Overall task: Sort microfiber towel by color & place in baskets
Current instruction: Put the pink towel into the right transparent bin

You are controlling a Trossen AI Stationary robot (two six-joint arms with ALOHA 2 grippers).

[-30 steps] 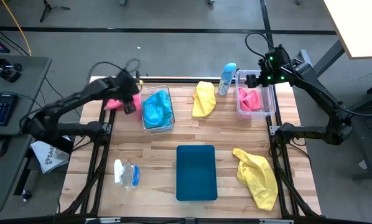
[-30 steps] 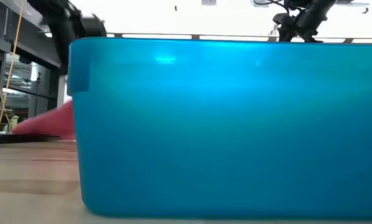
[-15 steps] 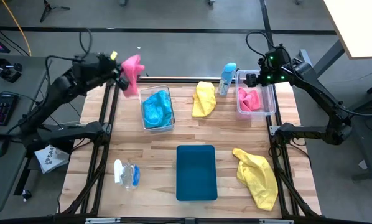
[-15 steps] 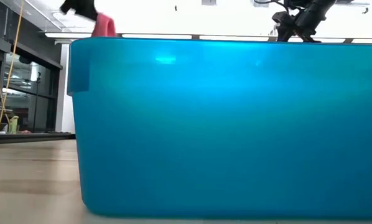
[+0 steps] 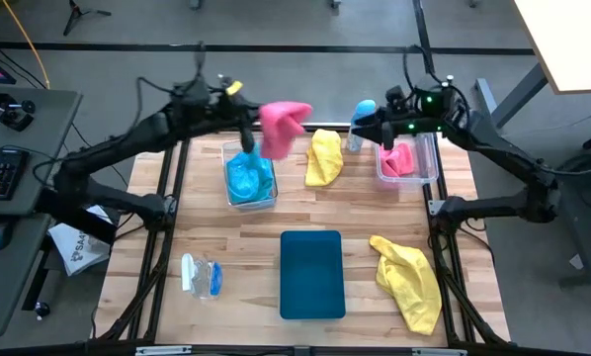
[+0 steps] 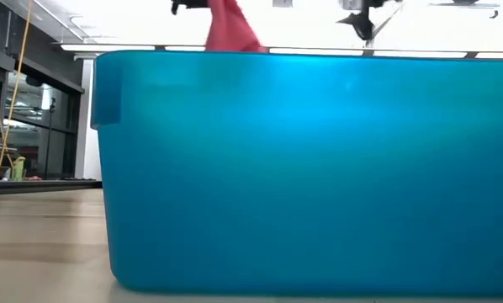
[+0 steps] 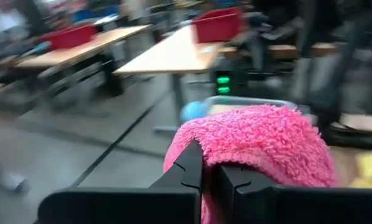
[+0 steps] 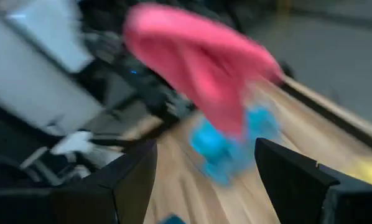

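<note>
My right gripper grips the pink towel by its loose end point(image 5: 298, 112) next, then places it in the clear bin point(image 5: 432, 158) with the other pink towel.
My left gripper point(image 5: 256, 127) is shut on a pink towel point(image 5: 284, 123) high above the table's far edge, between the clear bin holding a blue towel point(image 5: 249, 174) and a yellow towel point(image 5: 323, 156). The pink towel also shows in the low view point(image 6: 229, 29) and in the right wrist view point(image 8: 198, 56). My right gripper point(image 5: 363, 127) is open and empty, near the right clear bin point(image 5: 432, 158) that holds a pink towel point(image 5: 398, 158), and it faces the left arm. The dark-teal tray point(image 5: 311, 274) lies at the near middle. A second yellow towel point(image 5: 409, 282) lies at the near right. My left gripper pinches a bunched part of the pink towel point(image 7: 204, 155) between its two shut fingers point(image 7: 192, 171). The fingers point roughly toward the table's right. The towel bulges out beyond the fingertips and droops, lifted clear of the table and the bins.
A bottle with a light-blue cap point(image 5: 361, 119) stands at the far edge by my right gripper. A small clear bottle point(image 5: 202, 277) lies at the near left. In the low view the teal tray's wall point(image 6: 302, 168) blocks most of the table.
My left gripper has lifted the pink towel from the table left of the blue towel's bin, swung it up and toward the table's right, past that bin. My right gripper has gone from above the right bin toward the table's left and turned toward the left arm.
</note>
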